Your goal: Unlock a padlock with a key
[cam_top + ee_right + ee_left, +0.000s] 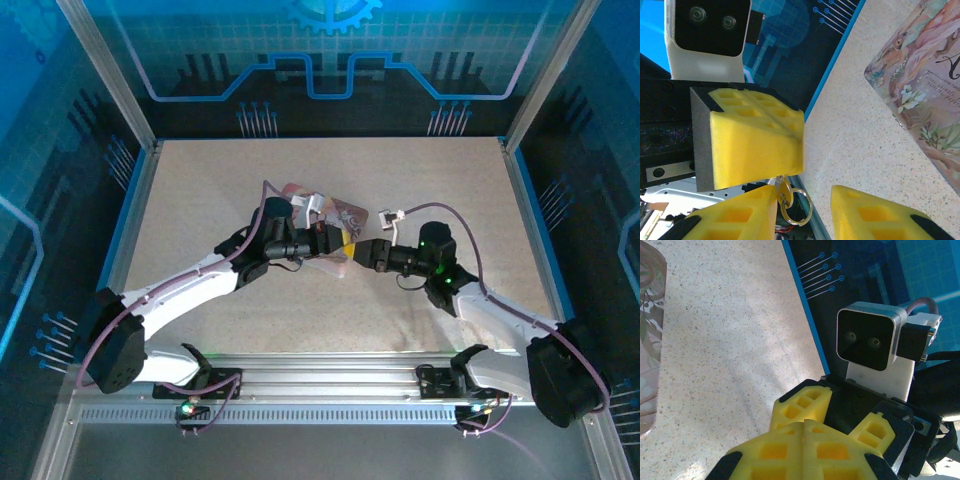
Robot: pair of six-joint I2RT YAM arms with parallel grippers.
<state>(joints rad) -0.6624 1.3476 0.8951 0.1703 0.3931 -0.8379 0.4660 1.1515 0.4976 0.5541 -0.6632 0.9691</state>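
The robot's right gripper will next grip the key by its ringed head (784, 191), so the key's stem stays free to go into the padlock and turn.
The key (784, 191) has a small brassy head with a wire ring (800, 210) hanging from it. Its shaft runs up between the yellow foam fingers of my left gripper (795, 131), which are pressed shut on it. My right gripper (804, 194) is open around the key's head, whose left side lies against the right gripper's left finger (740, 220). In the left wrist view my left gripper (805, 425) is shut, and the right gripper (840, 414) is spread just beyond it. From above, the left gripper (343, 243) and the right gripper (360, 250) meet mid-table. The padlock is hidden.
The pink illustrated tin (335, 212) lies flat right behind the two grippers, its corner (925, 90) close to the right one. The speckled table (200, 200) is ringed by a blue-edged frame and glass walls. The right wrist camera housing (867, 340) faces the left gripper closely.
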